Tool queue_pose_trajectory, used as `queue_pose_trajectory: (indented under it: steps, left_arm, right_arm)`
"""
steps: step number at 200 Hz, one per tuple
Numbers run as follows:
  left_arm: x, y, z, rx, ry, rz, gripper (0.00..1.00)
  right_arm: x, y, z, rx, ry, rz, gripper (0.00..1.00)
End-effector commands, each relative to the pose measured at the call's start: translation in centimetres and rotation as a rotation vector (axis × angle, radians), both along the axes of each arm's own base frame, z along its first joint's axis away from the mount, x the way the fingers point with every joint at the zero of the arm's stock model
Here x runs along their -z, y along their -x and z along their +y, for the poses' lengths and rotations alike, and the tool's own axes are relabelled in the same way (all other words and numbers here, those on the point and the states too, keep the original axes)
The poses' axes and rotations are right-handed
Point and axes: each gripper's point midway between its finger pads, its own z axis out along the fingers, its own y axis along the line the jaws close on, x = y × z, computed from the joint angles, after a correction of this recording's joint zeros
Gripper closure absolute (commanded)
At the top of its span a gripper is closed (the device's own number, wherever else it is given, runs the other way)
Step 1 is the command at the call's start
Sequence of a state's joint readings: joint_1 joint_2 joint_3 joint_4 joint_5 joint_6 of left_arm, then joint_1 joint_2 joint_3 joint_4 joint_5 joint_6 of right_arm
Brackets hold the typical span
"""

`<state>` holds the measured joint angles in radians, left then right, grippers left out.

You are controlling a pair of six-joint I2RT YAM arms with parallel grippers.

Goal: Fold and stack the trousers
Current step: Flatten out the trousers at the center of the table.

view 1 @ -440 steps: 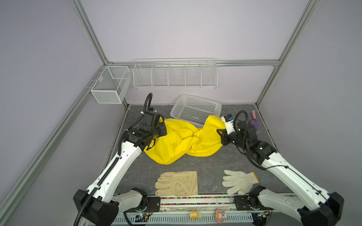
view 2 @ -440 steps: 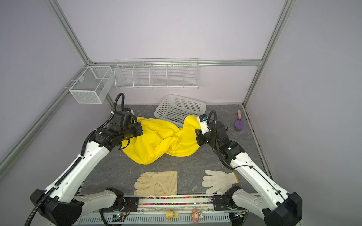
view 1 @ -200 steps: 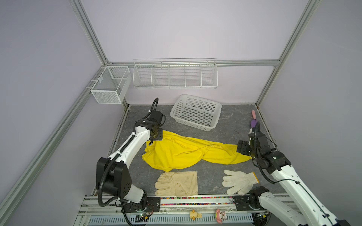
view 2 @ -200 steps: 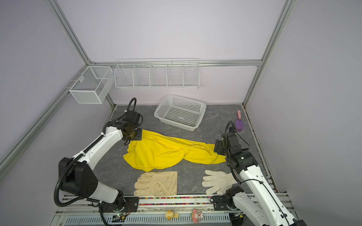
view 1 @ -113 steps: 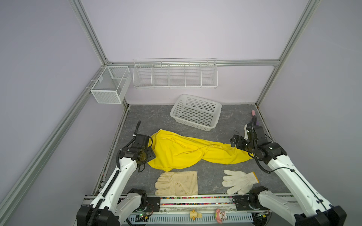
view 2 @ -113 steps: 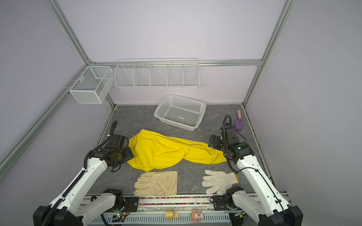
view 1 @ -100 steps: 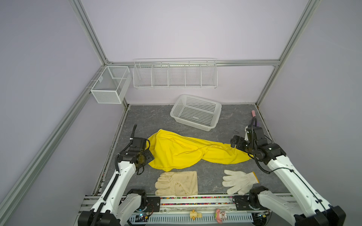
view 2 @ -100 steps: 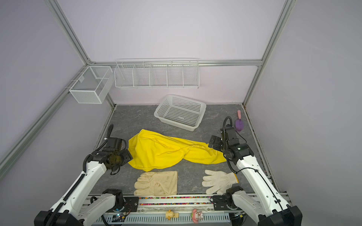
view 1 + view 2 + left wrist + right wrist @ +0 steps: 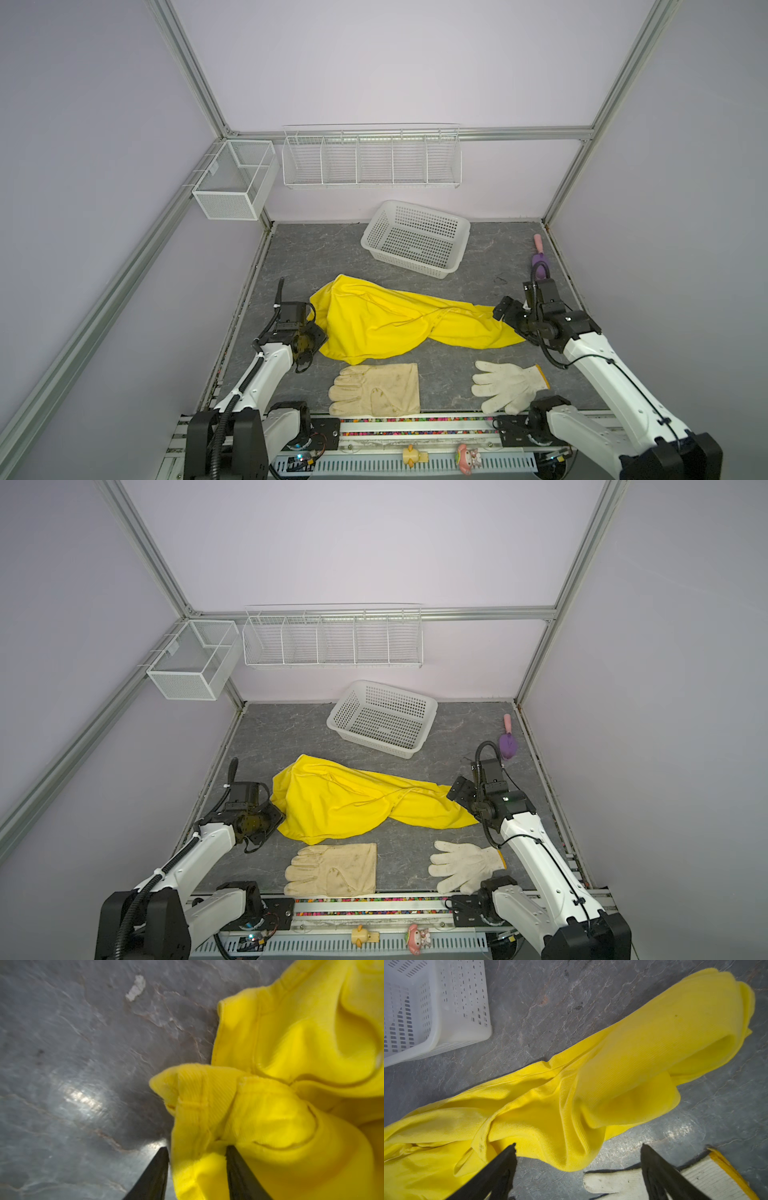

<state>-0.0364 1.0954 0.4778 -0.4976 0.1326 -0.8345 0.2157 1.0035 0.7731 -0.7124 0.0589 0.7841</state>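
Observation:
I should spread the trousers' legs apart for folding, so my right gripper should next grab the near edge of the trousers' trailing leg.
The yellow trousers [image 9: 386, 324] [image 9: 345, 804] lie crumpled across the middle of the grey floor, waist end to the left and legs trailing right. My left gripper [image 9: 311, 330] [image 9: 276, 816] sits at their left edge. In the left wrist view it [image 9: 196, 1150] is partly open around a bunched fold of the trousers [image 9: 291, 1064], with cloth filling the gap between the fingers. My right gripper [image 9: 505, 311] [image 9: 457, 791] hovers at the leg ends. In the right wrist view it [image 9: 578, 1147] stands wide open over the near edge of the trousers [image 9: 612, 1064] and the white glove's fingertips, holding nothing.
A cream leather glove [image 9: 378, 390] and a white knitted glove [image 9: 507, 382] [image 9: 612, 1182] lie near the front rail. A white plastic basket [image 9: 411, 268] [image 9: 446, 1032] stands behind the trousers. A purple scoop [image 9: 539, 259] lies at the far right. Wire racks [image 9: 370, 160] hang on the back wall.
The left arm has come forward from the trousers' far-left corner to their near-left edge, and its jaws have opened around the cloth. The right gripper has opened by the leg ends.

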Motion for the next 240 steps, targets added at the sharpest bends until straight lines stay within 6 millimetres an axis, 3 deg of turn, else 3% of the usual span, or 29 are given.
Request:
queue_pose_trajectory:
  steps: [1, 19, 58, 69, 114, 135, 195, 240]
  left_arm:
    - [-1.7, -1.8, -0.6, 0.008, 0.038, -0.076, 0.79]
    - [-3.7, -2.2, -0.5, 0.049, 0.01, -0.096, 1.0]
    - [-9.3, -2.8, 0.1, 0.139, -0.08, -0.164, 1.0]
    - [-10.8, -2.9, 0.2, 0.153, -0.1, -0.191, 1.0]
    - [-15.8, -2.9, 1.3, 0.184, -0.194, -0.24, 1.0]
    - [-16.1, -2.7, 2.0, 0.198, -0.248, -0.218, 1.0]
    - [-14.5, -2.3, 2.3, 0.207, -0.269, -0.184, 1.0]
    - [-13.4, -2.0, 2.4, 0.21, -0.272, -0.163, 1.0]
  right_arm:
    - [0.6, -0.2, 0.7, 0.041, -0.066, 0.028, 0.11]
    - [0.5, -0.8, 0.9, 0.051, -0.075, 0.038, 0.15]
    - [-0.2, -2.7, 1.6, 0.027, -0.042, 0.04, 0.21]
    - [-1.3, -3.8, 2.3, 0.014, -0.044, 0.01, 0.22]
    - [-0.6, -5.9, 7.3, -0.058, -0.128, 0.024, 0.26]
    - [1.2, -6.1, 9.3, -0.05, -0.196, 0.086, 0.29]
    - [4.3, -7.8, 13.0, -0.056, -0.254, 0.181, 0.34]
    - [6.6, -6.6, 13.6, -0.033, -0.236, 0.27, 0.39]
